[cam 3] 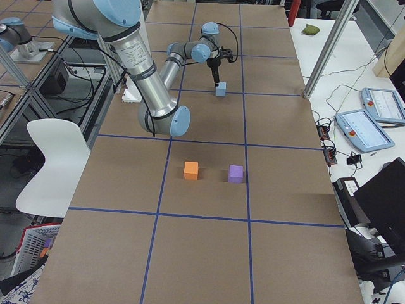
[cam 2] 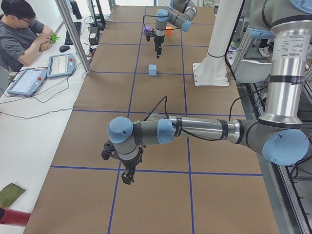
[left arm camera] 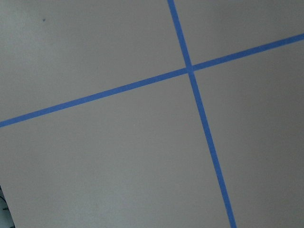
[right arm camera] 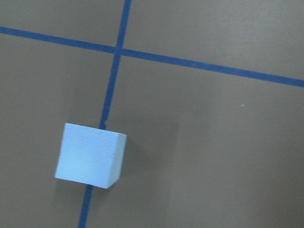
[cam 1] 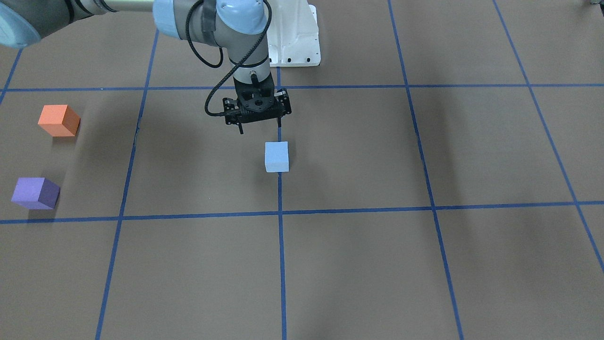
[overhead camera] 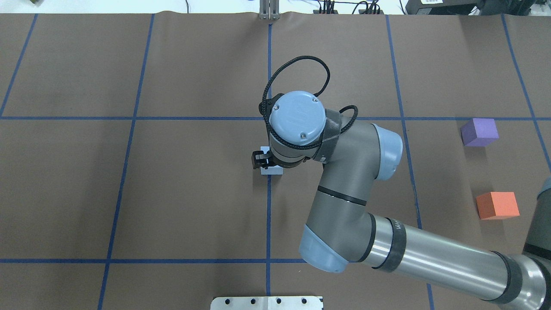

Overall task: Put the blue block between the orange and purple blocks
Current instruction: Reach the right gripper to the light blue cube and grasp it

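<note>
The light blue block should end up between the orange and purple blocks, so my right gripper needs to grab the block by its body next.
The light blue block sits on the brown table on a blue tape line near the middle. My right gripper hangs open and empty just above it, on the robot's side of it, not touching. From overhead the wrist hides most of the block. The right wrist view shows the block low and left, with no fingers in view. The orange block and the purple block stand apart at the table's right end. My left gripper shows only in the exterior left view, so I cannot tell its state.
The white robot base stands at the table's back edge. Blue tape lines cross the brown table. An operator sits at a side desk with tablets. A white chair stands behind the robot.
</note>
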`<state>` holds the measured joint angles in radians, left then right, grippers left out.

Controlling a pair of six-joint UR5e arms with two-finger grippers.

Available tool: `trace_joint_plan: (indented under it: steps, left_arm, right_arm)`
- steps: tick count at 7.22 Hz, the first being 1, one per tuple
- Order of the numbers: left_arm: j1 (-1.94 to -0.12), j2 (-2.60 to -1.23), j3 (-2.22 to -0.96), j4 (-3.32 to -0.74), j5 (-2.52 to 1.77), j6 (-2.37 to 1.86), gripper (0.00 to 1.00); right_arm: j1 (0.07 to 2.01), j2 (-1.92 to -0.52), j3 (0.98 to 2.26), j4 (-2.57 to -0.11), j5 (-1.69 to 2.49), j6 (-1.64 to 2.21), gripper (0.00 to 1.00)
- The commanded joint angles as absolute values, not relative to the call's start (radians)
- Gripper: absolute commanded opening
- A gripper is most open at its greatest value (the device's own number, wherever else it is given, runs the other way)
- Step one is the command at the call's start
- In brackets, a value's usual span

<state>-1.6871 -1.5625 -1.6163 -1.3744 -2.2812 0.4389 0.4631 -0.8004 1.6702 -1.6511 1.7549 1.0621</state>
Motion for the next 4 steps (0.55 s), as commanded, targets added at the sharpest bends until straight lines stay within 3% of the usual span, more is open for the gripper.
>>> trace_joint_plan:
  steps: [1, 4]
  left_arm:
    - [-1.709, -1.545, -1.624, -1.379, -2.286, 0.439, 1.00]
    - [-1.707, -1.546, -1.626, -1.379, -2.287, 0.431, 1.00]
  right_arm:
    - [0.451, -0.738, 1.502, -1.528, 1.736, 1.069, 1.00]
    - [0.453, -0.733, 1.450, -1.516, 1.738, 1.069, 1.00]
